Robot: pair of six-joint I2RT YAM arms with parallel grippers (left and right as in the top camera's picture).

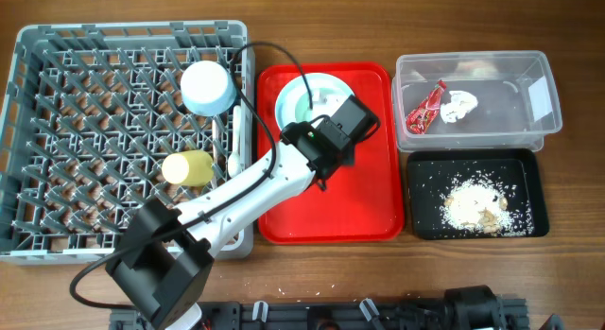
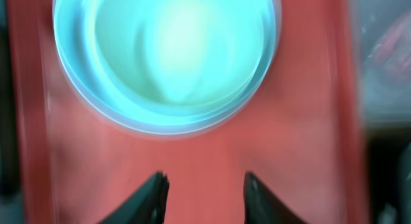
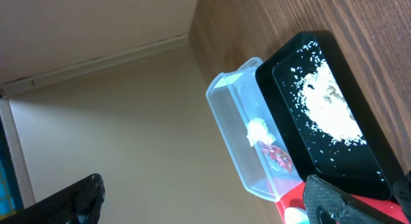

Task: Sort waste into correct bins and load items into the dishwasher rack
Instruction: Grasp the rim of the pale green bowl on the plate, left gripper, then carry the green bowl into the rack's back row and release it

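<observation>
I should reach the pale green bowl with my left gripper and pick it up by its rim, so the bowl's base and opposite edge stay free to load into the dishwasher rack (image 1: 38,131).
The pale green bowl (image 1: 304,101) sits in the light blue plate (image 1: 284,105) at the back of the red tray (image 1: 364,212). My left gripper (image 1: 348,122) hovers over them and hides part of them. In the left wrist view it (image 2: 204,198) is open and empty above the tray, short of the bowl (image 2: 167,51) and plate rim (image 2: 80,95). The grey dishwasher rack (image 1: 38,131) holds the small light blue bowl (image 1: 206,87), the yellow cup (image 1: 187,167) and a white utensil (image 1: 233,146). My right gripper (image 3: 205,205) is open and empty, raised off the table.
The clear tub (image 1: 529,65) at back right holds the red wrapper (image 1: 425,108) and white tissue (image 1: 459,105). The black tray (image 1: 421,217) in front of it holds rice scraps (image 1: 477,202). Both also show in the right wrist view, the tub (image 3: 231,115) and the tray (image 3: 379,166).
</observation>
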